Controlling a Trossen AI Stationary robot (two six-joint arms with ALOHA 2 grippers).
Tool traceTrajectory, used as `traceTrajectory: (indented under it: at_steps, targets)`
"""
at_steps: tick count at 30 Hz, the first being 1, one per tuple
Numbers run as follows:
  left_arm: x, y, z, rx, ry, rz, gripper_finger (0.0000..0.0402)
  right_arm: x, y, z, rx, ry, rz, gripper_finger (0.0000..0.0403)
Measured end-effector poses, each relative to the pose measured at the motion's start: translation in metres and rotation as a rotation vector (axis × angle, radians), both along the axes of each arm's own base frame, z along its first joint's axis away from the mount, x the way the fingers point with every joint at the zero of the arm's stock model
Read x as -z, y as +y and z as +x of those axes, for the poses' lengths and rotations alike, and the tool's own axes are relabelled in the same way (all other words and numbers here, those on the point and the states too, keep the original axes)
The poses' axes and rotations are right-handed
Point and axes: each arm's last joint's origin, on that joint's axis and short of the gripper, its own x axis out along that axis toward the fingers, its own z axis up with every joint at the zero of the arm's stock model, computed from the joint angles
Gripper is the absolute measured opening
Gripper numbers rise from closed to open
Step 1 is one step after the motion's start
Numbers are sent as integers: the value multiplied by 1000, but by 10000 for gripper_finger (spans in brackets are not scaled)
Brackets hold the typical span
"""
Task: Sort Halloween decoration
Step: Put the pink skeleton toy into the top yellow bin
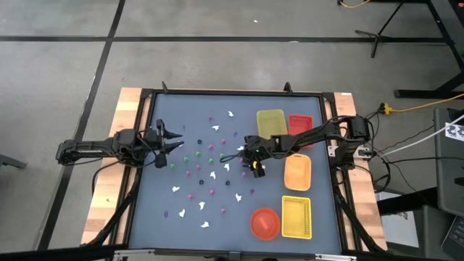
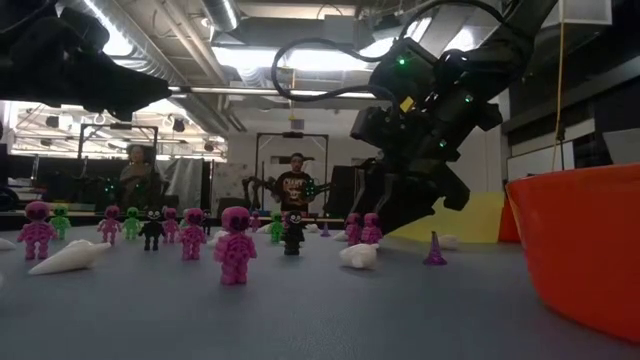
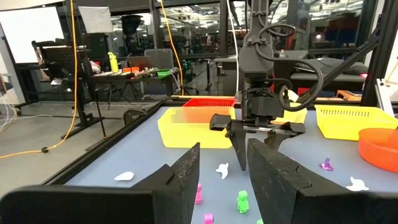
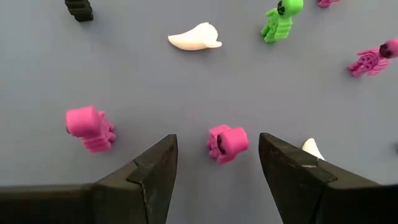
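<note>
My right gripper's fingers are beside the pink figure (image 4: 227, 143) on the mat and would catch the figure now, so it is time to close.
Small Halloween decoration pieces (image 1: 210, 170) are scattered over the blue-grey mat: pink, green and dark figures and white ghost shapes. My right gripper (image 4: 217, 158) is open low over the middle of the mat (image 1: 244, 150). A pink figure (image 4: 227, 143) stands on the mat between its fingertips, which do not touch it. Another pink figure (image 4: 90, 127) and a white ghost (image 4: 194, 36) lie a little farther out. My left gripper (image 1: 171, 138) waits open at the mat's left edge, level and above the table (image 3: 224, 168).
Along the mat's right side stand a yellow tray (image 1: 270, 123), a red tray (image 1: 300, 125), an orange tray (image 1: 297, 172), a second yellow tray (image 1: 296, 216) and a round red-orange bowl (image 1: 264, 222). A person (image 2: 295, 190) stands in the room beyond the table.
</note>
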Motion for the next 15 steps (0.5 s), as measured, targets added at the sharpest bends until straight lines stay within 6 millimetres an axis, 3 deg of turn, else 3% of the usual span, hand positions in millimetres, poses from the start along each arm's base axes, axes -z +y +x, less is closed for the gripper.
traceTrajectory:
  at_steps: [4, 15]
  targets:
    - [0, 0, 0, 0, 0, 0, 119, 0, 0, 0, 0, -2, 0, 216]
    - [0, 0, 0, 0, 0, 0, 119, 0, 0, 0, 0, -5, 0, 129]
